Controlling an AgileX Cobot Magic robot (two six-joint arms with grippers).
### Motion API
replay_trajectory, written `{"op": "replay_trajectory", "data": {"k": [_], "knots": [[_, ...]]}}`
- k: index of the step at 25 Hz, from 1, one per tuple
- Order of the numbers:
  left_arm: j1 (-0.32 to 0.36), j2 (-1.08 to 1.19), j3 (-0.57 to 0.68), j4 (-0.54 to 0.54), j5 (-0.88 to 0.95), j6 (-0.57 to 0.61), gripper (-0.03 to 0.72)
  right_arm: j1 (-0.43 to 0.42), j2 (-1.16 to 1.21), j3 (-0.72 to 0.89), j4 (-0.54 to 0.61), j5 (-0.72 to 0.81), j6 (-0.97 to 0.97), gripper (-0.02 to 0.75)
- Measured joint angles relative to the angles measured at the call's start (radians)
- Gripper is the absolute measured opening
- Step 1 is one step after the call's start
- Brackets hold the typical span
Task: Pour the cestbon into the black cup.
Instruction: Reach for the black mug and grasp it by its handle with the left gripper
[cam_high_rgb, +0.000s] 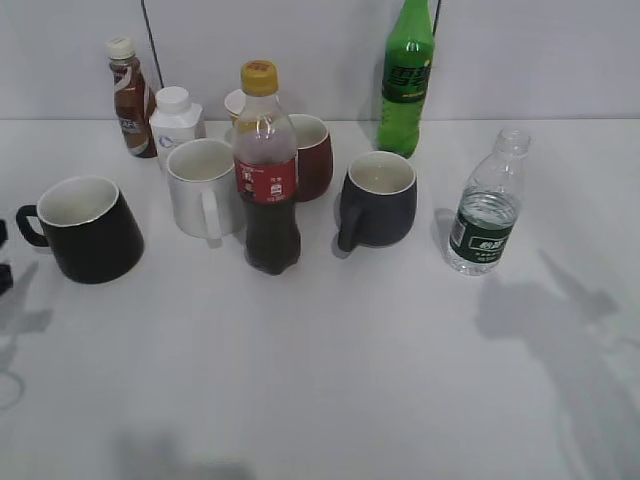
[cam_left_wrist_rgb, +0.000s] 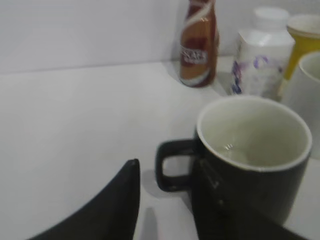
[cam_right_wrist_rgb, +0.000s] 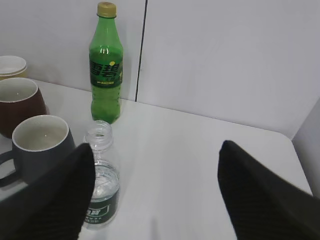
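Observation:
The black cup's round body (cam_high_rgb: 98, 242) is wide, so my left gripper next needs to grab the black cup by its handle (cam_high_rgb: 29, 226), which is slim and sticks out.
The cestbon (cam_high_rgb: 487, 205), a small clear uncapped bottle with a dark green label, stands upright at the right of the table. In the right wrist view, the cestbon (cam_right_wrist_rgb: 102, 185) stands just inside my right gripper's (cam_right_wrist_rgb: 156, 147) left finger, which hides part of it. That gripper is wide open and empty. The black cup (cam_high_rgb: 90, 228) stands at the far left, handle pointing left. In the left wrist view, the black cup (cam_left_wrist_rgb: 250, 160) is close, white inside, and looks empty. My left gripper (cam_left_wrist_rgb: 167, 172) is open by its handle; the right finger blends into the cup's dark body.
A white mug (cam_high_rgb: 203, 187), a red-labelled dark-drink bottle (cam_high_rgb: 266, 170), a dark red mug (cam_high_rgb: 312, 155) and a dark grey-blue mug (cam_high_rgb: 378, 198) stand mid-table. A tall green bottle (cam_high_rgb: 406, 75), a brown bottle (cam_high_rgb: 130, 97) and a white bottle (cam_high_rgb: 176, 120) stand near the back wall.

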Motion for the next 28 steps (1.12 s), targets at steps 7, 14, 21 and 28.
{"op": "replay_trajectory", "data": {"k": [7, 14, 21, 28], "knots": [[0.001, 0.257, -0.023, 0.024, -0.143, 0.033, 0.35, 0.0, 0.003, 0.001, 0.0, -0.013, 0.005, 0.589], [0.001, 0.339, -0.113, 0.03, -0.152, 0.044, 0.358, 0.0, 0.003, 0.001, 0.0, -0.012, 0.005, 0.589], [0.014, 0.399, -0.166, 0.036, -0.157, 0.054, 0.358, 0.0, 0.003, 0.001, 0.0, -0.01, 0.006, 0.589], [0.052, 0.422, -0.232, 0.116, -0.158, 0.058, 0.358, 0.0, 0.003, 0.001, 0.0, -0.007, 0.007, 0.589]]}}
